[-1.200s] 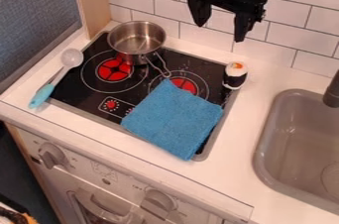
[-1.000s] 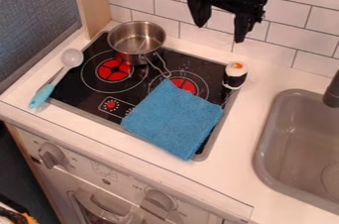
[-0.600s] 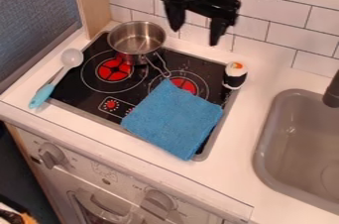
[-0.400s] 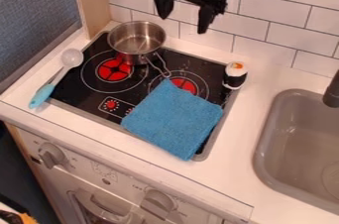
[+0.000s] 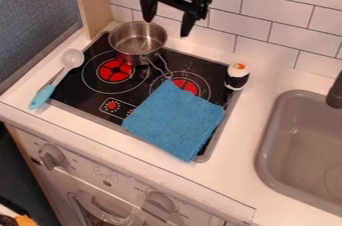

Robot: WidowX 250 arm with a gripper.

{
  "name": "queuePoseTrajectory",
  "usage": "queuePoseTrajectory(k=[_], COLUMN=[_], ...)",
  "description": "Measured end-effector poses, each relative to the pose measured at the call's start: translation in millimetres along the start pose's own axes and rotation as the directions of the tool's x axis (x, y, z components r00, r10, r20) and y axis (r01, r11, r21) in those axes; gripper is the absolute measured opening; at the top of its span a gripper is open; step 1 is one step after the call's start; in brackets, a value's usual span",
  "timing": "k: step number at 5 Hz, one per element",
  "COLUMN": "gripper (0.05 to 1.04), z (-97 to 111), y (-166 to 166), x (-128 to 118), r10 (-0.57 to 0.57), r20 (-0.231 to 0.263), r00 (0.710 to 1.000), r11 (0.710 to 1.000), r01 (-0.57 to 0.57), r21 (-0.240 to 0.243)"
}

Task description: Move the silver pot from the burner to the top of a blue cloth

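The robot's gripper should next grab the pot by its rim, to move the silver pot (image 5: 137, 45) from the burner onto the blue cloth.
The black gripper (image 5: 166, 28) hangs open above the back of the stove, its two fingers apart with nothing between them, over the pot's right rim side. The silver pot (image 5: 137, 45) stands upright at the back left of the cooktop, partly over the left burner (image 5: 115, 71); its handle points down and right, ending close to the cloth's top corner. The blue cloth (image 5: 175, 120) lies flat over the front right of the cooktop and covers part of the right burner (image 5: 185, 86).
A spoon (image 5: 45, 93) with a blue handle lies along the cooktop's left edge. A toy sushi roll (image 5: 237, 76) stands by the back right corner. The grey sink (image 5: 300, 140) and its dark faucet (image 5: 334, 93) are at the right. White tiles (image 5: 270, 12) rise behind.
The gripper has moved left and slightly down, from above the counter behind the sushi roll to near the pot. Its fingers have stayed apart. The pot and cloth have not moved.
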State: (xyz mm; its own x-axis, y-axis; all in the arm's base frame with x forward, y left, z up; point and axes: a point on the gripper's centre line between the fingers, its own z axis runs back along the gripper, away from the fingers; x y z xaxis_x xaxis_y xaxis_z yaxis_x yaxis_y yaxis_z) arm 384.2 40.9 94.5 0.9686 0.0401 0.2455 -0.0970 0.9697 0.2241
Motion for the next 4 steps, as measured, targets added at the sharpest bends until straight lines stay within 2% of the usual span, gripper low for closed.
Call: queuePoseTrajectory(k=[1, 2, 3, 4], gripper=[1.000, 1.000, 1.000, 0.928], z=[-26.3, -51.6, -67.0, -83.9], y=[10.4, 9.2, 11.1, 12.7], x=[1.4, 3.6, 7.0, 5.7], r10=[0.031, 0.049, 0.053, 0.074], r20=[-0.032, -0.049, -0.062, -0.060], r00=[0.999, 0.998, 0.997, 0.995], r11=[0.999, 0.999, 0.999, 0.996], r01=[-0.031, -0.049, -0.054, -0.077], r21=[0.023, 0.000, -0.008, -0.051])
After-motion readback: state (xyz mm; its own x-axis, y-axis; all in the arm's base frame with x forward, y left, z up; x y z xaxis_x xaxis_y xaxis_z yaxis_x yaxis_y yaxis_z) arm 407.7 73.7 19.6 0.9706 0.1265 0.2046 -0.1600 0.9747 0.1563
